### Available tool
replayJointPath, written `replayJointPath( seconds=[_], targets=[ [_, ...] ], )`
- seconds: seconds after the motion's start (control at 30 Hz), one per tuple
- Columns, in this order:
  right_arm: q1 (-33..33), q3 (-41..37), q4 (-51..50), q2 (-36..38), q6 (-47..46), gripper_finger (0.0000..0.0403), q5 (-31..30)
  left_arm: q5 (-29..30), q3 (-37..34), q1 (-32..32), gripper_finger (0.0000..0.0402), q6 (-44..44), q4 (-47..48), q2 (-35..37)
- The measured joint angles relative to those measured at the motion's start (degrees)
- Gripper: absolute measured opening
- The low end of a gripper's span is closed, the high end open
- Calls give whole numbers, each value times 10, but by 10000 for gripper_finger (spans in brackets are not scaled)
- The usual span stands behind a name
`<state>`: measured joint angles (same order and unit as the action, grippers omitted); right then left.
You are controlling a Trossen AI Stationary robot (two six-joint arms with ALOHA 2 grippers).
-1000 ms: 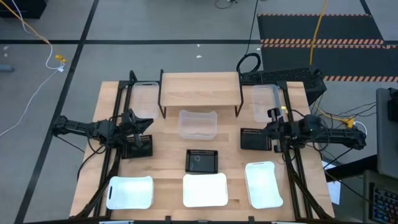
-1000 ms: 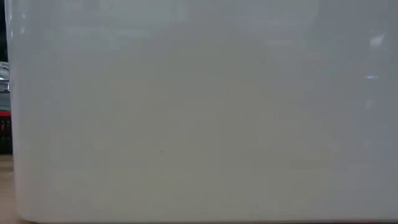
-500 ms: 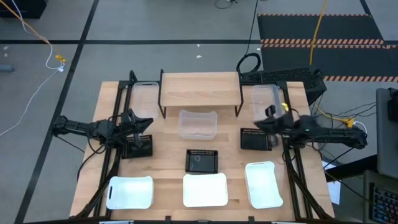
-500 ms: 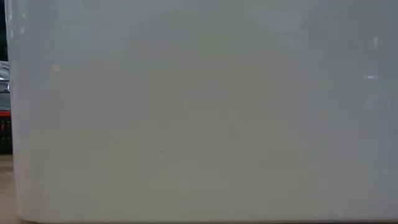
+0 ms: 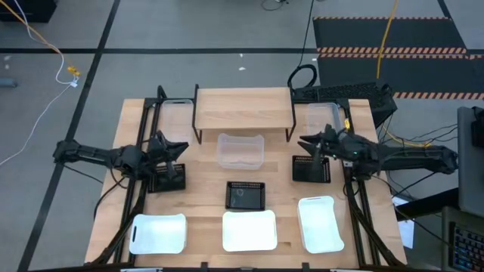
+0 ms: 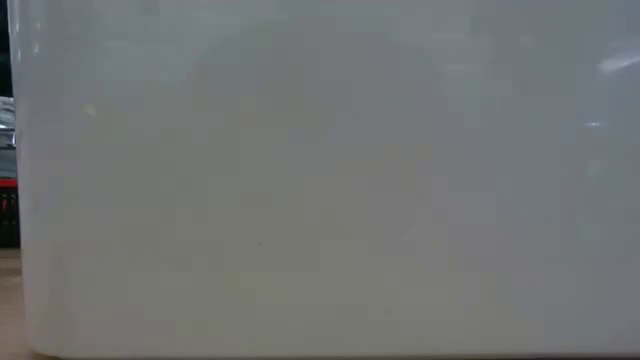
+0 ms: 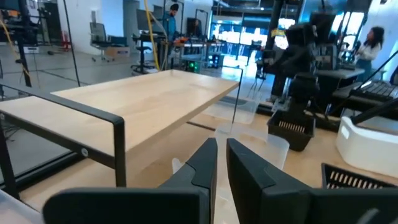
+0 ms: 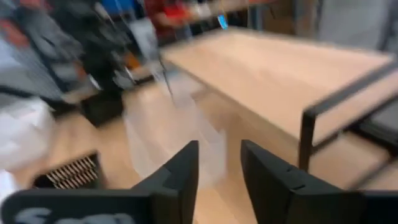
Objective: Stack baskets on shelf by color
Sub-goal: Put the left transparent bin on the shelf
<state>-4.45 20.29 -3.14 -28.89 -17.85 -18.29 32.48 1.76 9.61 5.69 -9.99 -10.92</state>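
Note:
The left clear basket should be put on the empty shelf (image 5: 243,109), so the left gripper next needs to grab it by its rim.
The shelf (image 5: 243,109) stands at the table's far middle, its plank top bare. Clear baskets rest at its left (image 5: 175,113), in front of it (image 5: 240,149) and at its right (image 5: 323,117). Black baskets sit at the left (image 5: 168,177), centre (image 5: 246,195) and right (image 5: 310,168). Three white baskets (image 5: 249,230) line the near edge. My left gripper (image 7: 222,163) hovers shut above the left black basket, holding nothing. My right gripper (image 8: 219,168) is open with nothing in it. It hangs over the far edge of the right black basket and points toward the centre clear basket (image 8: 168,137) and the shelf (image 8: 280,68).
A white basket's wall (image 6: 320,180) fills the low view and hides the table behind it. Black rails (image 5: 144,143) run along both sides of the table. Bare wood lies between the centre clear basket and the side black baskets.
My right gripper has swung over the right black basket toward the table's middle, now facing the shelf and centre clear basket. The black basket has stayed in place.

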Motion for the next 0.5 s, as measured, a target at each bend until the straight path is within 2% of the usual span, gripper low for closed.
replayJointPath(
  seconds=[0.07, 0.17, 0.23, 0.3, 0.37, 0.43, 0.5],
  targets=[
    [0, 29, -36, -34, -13, 132, -12, 0, 0, 0, 35, 0, -19, -34],
    [0, 55, -9, -77, -7, 141, -13, 0, 0, 0, 40, -8, -52, -84],
    [0, 62, -1, -100, 8, 141, -13, 12, 1, -2, 53, -9, -74, -119],
    [0, 65, 20, -114, 24, 141, -13, 41, 17, -8, 75, -4, -56, -151],
    [0, 66, 34, -120, 38, 140, -14, 76, 58, -16, 105, 27, 17, -180],
    [0, 67, 49, -120, 48, 140, -20, 109, 120, -30, 138, 84, 160, -203],
    [-1, 67, 51, -120, 54, 140, -29, 113, 191, -43, 168, 142, 304, -230]
  ],
)
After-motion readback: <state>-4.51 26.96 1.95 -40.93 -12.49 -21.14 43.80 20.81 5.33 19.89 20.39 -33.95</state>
